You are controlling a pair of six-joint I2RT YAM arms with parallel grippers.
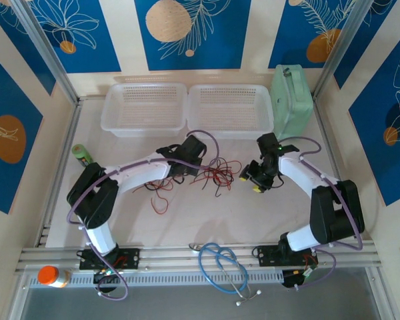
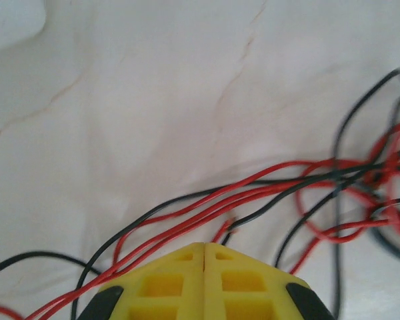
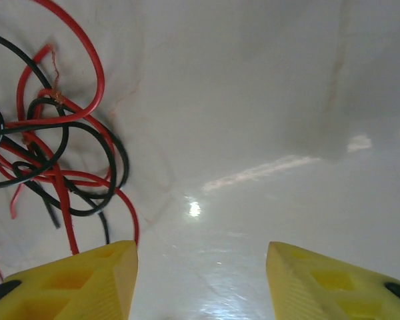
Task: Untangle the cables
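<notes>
I will next grab the red and black cables with my right gripper at the tangle's edge farthest from my left gripper, to pull the tangle apart.
The cables (image 1: 213,172) are thin red and black wires lying in a loose tangle mid-table, with a few strands (image 1: 160,195) trailing to the left. My left gripper (image 1: 181,167) sits at the tangle's left edge. Its yellow fingers are shut tip to tip (image 2: 205,248). Several cables (image 2: 267,183) run past under them, and a red and a black wire end (image 2: 228,229) come out from behind the tip; no wire shows in the seam. My right gripper (image 1: 252,181) stands open just right of the tangle, nothing between its fingers (image 3: 201,267); the cables (image 3: 53,153) lie left of its left finger.
Two white baskets (image 1: 145,107) (image 1: 231,107) line the back, with a pale green container (image 1: 292,100) at the back right. A blue stethoscope (image 1: 221,265) lies on the front rail. A small green bottle (image 1: 81,155) lies at the left, and an orange-capped bottle (image 1: 52,276) at the front left.
</notes>
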